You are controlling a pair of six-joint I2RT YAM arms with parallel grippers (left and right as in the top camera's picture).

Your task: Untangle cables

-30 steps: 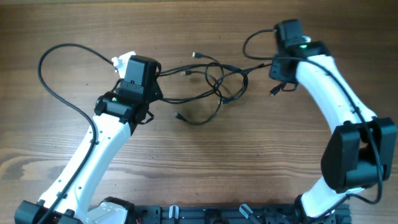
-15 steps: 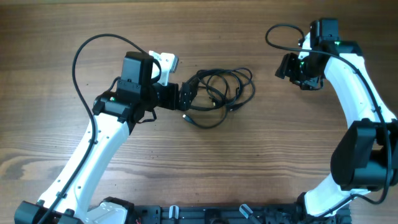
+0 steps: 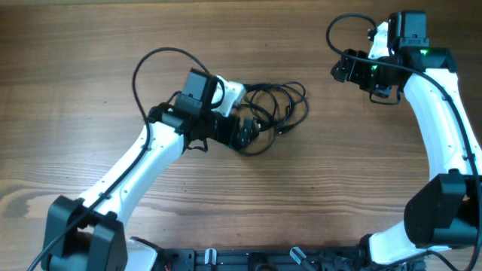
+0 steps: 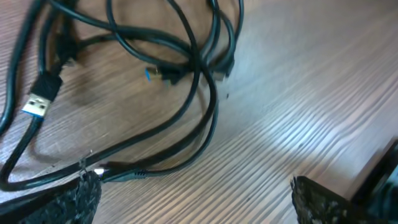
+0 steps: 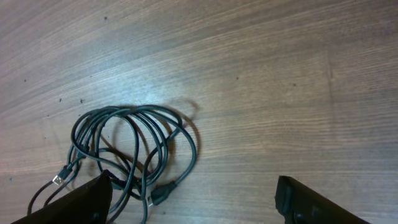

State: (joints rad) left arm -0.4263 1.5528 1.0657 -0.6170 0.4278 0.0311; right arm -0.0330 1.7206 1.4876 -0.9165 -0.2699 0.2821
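Note:
I should pull one piece of cable at the tangle's edge [image 3: 260, 153] free, so I should grab it there with my left gripper, away from the crossing loops.
The cables [image 3: 277, 107] lie as one tangle of thin black loops on the wood, just right of table centre. My left gripper [image 3: 248, 133] is at the tangle's left edge, jaws wide open and empty. In the left wrist view [image 4: 199, 208] the cables [image 4: 186, 68] cross ahead of the fingers [image 4: 81, 199], and a blue-tipped USB plug [image 4: 37, 104] lies at the left. One strand runs just beside the left pad. My right gripper [image 3: 358, 77] hovers open at the back right, apart from the tangle. From the right wrist [image 5: 193, 208] the cables [image 5: 127, 146] show at the lower left.
Bare wooden tabletop [image 3: 90, 45] surrounds the tangle. Thick black arm wires loop above the left arm [image 3: 151, 64] and beside the right wrist [image 3: 339, 26]. The arm bases stand along the front edge [image 3: 248, 260].
Both grippers have opened and let go of the stretched cables, which have fallen back into a compact tangle. The left gripper has moved right to the tangle; the right one has drawn back to the right.

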